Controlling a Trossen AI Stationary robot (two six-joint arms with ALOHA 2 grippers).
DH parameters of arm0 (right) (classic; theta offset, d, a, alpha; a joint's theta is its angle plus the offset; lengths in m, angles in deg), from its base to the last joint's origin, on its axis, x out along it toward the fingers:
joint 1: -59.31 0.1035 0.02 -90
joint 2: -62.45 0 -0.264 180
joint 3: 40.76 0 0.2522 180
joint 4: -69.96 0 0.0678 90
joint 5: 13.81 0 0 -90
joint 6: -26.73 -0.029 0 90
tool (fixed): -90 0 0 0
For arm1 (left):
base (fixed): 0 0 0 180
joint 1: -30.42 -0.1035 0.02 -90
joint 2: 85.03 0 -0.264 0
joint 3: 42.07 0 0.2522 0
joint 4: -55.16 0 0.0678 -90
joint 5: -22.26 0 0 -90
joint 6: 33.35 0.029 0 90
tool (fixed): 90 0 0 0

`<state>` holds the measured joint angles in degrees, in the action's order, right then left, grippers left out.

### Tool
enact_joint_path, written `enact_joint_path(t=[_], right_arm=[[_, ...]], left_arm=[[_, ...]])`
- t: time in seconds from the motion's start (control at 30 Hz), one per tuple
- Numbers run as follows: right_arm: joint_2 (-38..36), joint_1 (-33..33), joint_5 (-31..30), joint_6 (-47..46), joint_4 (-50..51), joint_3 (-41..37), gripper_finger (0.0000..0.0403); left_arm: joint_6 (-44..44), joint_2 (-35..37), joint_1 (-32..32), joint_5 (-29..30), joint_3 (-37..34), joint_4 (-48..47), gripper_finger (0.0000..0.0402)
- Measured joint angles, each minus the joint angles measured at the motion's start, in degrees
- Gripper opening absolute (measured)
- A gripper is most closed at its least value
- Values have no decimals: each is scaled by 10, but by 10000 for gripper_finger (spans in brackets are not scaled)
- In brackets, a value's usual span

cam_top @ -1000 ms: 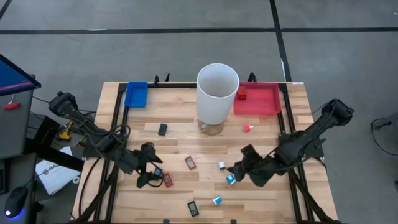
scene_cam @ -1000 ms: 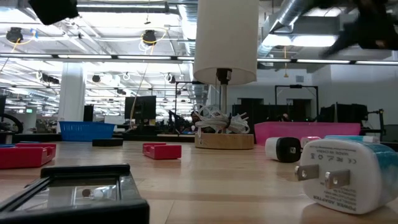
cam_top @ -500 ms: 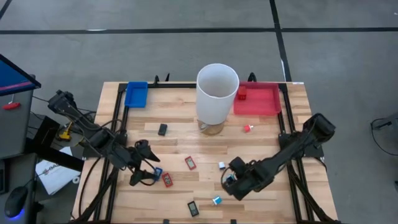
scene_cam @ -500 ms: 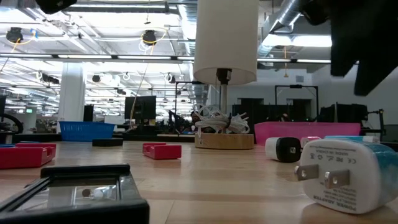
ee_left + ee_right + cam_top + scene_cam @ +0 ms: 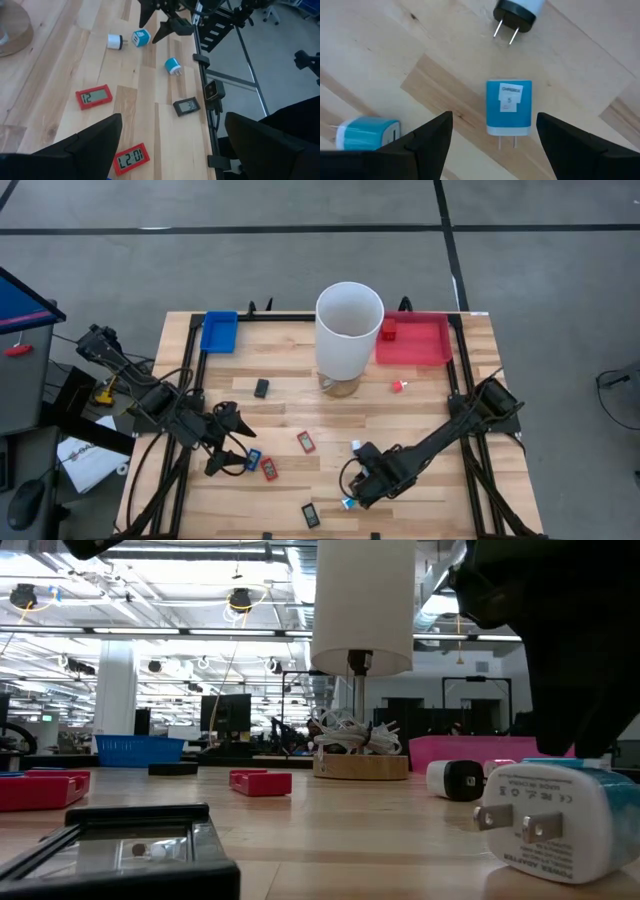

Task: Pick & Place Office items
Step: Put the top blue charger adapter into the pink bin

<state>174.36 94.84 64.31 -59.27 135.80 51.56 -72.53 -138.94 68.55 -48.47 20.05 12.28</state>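
My right gripper needs to place the blue plug in the red tray, so it should next grab the plug by the sides on either side of its label (image 5: 528,107).
Small office items lie scattered flat on the wooden table (image 5: 420,420): red clocks (image 5: 94,96) (image 5: 130,158), black clocks (image 5: 186,105) (image 5: 261,388), a blue piece (image 5: 254,459), and plug cubes. My right gripper (image 5: 492,145) is open low over the near middle, its fingers on either side of a blue plug (image 5: 509,107) without touching it. A white plug (image 5: 517,10) and a cyan plug (image 5: 367,132) lie close by. My left gripper (image 5: 236,444) is open above the left part, beside the blue piece and a red clock (image 5: 270,469).
A tall white cylinder (image 5: 349,330) stands on a round wooden base at the far middle. A blue tray (image 5: 219,331) sits at the far left and a red tray (image 5: 413,338) holding a red cube at the far right. A red-white plug (image 5: 398,386) lies near the red tray.
My right gripper has moved toward the table's left and near edge and come down over the blue plug, staying open. My left gripper has drifted a little toward the left edge. No item has moved.
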Motion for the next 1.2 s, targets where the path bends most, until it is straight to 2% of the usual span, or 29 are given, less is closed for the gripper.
enact_joint_path(t=[0.23, 0.43, 0.53, 0.7, 0.8, 0.93, 1.2], right_arm=[[13, -5, -10, 2, 14, -1, 279], [40, -11, 13, 43, -4, -1, 261], [44, -15, 15, 46, 5, -1, 231], [38, -17, 13, 50, 14, -1, 129], [20, -14, -6, 41, 23, -1, 133], [-39, -2, -52, -39, 99, -1, 133], [-206, 20, -152, -321, 352, -1, 133]], left_arm=[[0, 0, 0, 0, 0, 0, 351], [0, 0, 0, 4, 0, 0, 351], [0, 0, 0, 9, 0, 0, 351], [-1, 0, 0, 17, 0, 0, 351], [-3, 0, 0, 17, 0, 0, 351], [-9, 0, 0, 17, 0, 0, 351], [-17, 0, 0, 29, 0, -5, 351]])
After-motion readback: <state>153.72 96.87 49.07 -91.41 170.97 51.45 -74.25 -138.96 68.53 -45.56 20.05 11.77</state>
